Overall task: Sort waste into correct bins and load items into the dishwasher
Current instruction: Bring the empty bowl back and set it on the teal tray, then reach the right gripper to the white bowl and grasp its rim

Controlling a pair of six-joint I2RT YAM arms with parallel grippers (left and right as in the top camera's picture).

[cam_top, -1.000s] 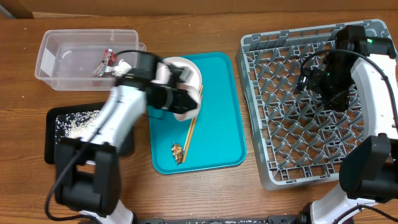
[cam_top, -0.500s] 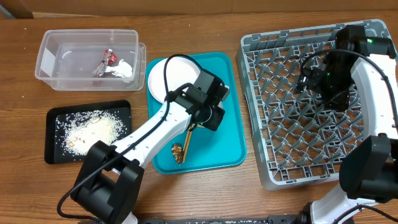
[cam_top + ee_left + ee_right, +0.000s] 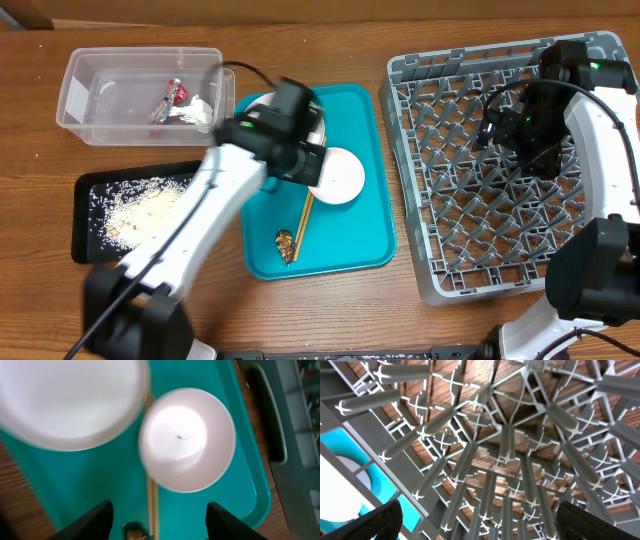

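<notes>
Next, my right gripper grabs the rim of the small pale bowl (image 3: 187, 440) sitting on the teal tray, on the bowl's rack-facing side, to load it.
My left gripper (image 3: 306, 166) hangs open over the teal tray, nothing between its fingers (image 3: 95, 520). Just ahead of it a small pale bowl (image 3: 187, 440) sits upright on the tray, seen from overhead (image 3: 336, 176) to the gripper's right. The round white plate (image 3: 70, 400) lies beside the bowl, partly hidden under my arm from above. Chopsticks (image 3: 301, 218) and a brown food lump (image 3: 285, 243) lie on the tray below. The wrapper (image 3: 170, 100) and napkin (image 3: 200, 110) are in the clear tub (image 3: 80, 100). Rice (image 3: 135, 210) lies in the black tray (image 3: 85, 240). My right gripper (image 3: 480, 525) is open over the dish rack (image 3: 440, 250).
The teal tray (image 3: 365, 230) lies between the two bins and the grey rack. The rack's upright pegs (image 3: 507, 450) fill the right wrist view, with bare wooden table beneath them. The left arm crosses above the black tray and the teal tray's left edge.
The left gripper has gone from shut to open. The bowl now rests on the teal tray right of the chopsticks, and the arm has risen a little. The right arm has not moved.
</notes>
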